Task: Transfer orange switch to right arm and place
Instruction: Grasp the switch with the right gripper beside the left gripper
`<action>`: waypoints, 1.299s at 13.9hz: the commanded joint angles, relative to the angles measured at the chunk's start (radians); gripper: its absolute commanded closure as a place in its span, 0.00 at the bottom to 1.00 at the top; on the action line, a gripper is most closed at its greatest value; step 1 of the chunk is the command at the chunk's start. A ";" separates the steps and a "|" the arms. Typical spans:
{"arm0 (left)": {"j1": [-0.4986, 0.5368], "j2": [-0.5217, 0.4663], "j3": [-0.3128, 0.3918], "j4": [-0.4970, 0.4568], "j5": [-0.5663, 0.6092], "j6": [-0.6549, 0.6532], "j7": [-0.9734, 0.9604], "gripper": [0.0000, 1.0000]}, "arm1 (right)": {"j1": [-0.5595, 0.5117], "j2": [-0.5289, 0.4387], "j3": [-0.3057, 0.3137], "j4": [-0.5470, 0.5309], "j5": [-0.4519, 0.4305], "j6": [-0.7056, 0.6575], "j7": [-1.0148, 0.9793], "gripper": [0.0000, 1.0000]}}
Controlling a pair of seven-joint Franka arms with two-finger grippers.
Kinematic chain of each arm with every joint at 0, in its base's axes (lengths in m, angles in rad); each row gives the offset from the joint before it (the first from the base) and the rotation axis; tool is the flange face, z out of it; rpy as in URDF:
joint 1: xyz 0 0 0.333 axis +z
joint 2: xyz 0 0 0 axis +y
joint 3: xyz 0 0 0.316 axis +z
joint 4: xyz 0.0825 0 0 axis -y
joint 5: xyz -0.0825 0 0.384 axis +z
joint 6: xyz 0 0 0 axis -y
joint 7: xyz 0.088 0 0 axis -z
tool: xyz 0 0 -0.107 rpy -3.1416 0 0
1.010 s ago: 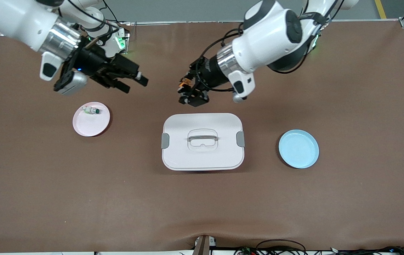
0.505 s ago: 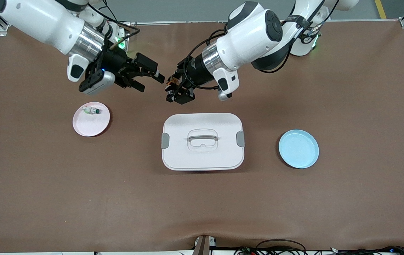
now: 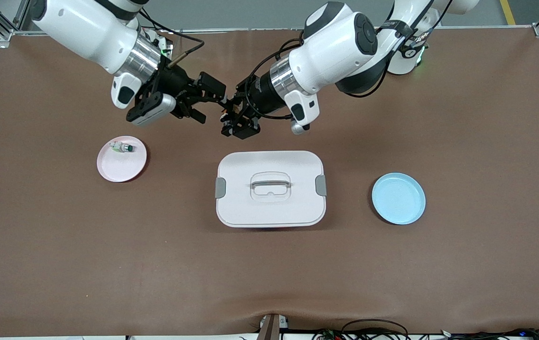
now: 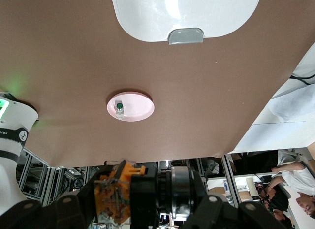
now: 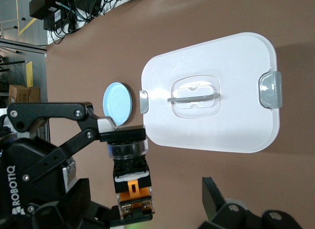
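Note:
The orange switch has to be taken over for placing, so my right gripper will next grab its black body (image 5: pixel 131 166) between the metal ring and orange block (image 5: pixel 134 190).
My left gripper (image 3: pixel 232 122) is shut on the orange switch (image 3: pixel 226 111) and holds it in the air over the bare mat, above the table edge of the white box (image 3: pixel 270 189) nearest the robots. In the right wrist view the switch (image 5: pixel 132 182) shows its black body, orange part and metal terminals. It lies between the open fingers (image 5: pixel 219 204) of my right gripper (image 5: pixel 147 209), which do not touch it. In the front view my right gripper (image 3: pixel 212 105) faces the left gripper, tip to tip. The switch also shows in the left wrist view (image 4: pixel 118 192).
A pink plate (image 3: pixel 130 165) toward the right arm's end holds a whitish switch with a green cap (image 3: pixel 122 148). A blue plate (image 3: pixel 398 198) lies toward the left arm's end. The white lidded box with a handle (image 3: pixel 270 182) sits mid-table.
My right gripper has moved toward the left gripper until its open fingers flank the switch. The left gripper first moved toward the right arm's end and has held still for the last half second.

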 commanded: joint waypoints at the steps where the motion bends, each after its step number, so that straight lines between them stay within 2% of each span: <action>1: 0.000 0.004 -0.001 0.013 -0.007 0.003 -0.010 0.80 | 0.021 -0.030 -0.006 -0.033 -0.014 0.027 0.010 0.00; 14: 0.000 0.004 -0.001 0.008 -0.007 0.001 -0.007 0.80 | 0.042 0.019 -0.004 -0.030 -0.016 0.064 0.001 0.00; 15: 0.000 0.004 -0.001 0.008 -0.007 0.001 -0.007 0.80 | 0.042 0.024 -0.004 -0.029 -0.015 0.070 0.001 0.04; 17: 0.000 0.004 -0.001 0.008 -0.007 0.001 -0.009 0.80 | 0.042 0.028 -0.003 -0.029 -0.014 0.076 -0.001 0.21; 18: 0.000 0.004 -0.001 0.008 -0.007 0.001 -0.007 0.80 | 0.042 0.028 -0.003 -0.029 -0.014 0.074 -0.002 0.33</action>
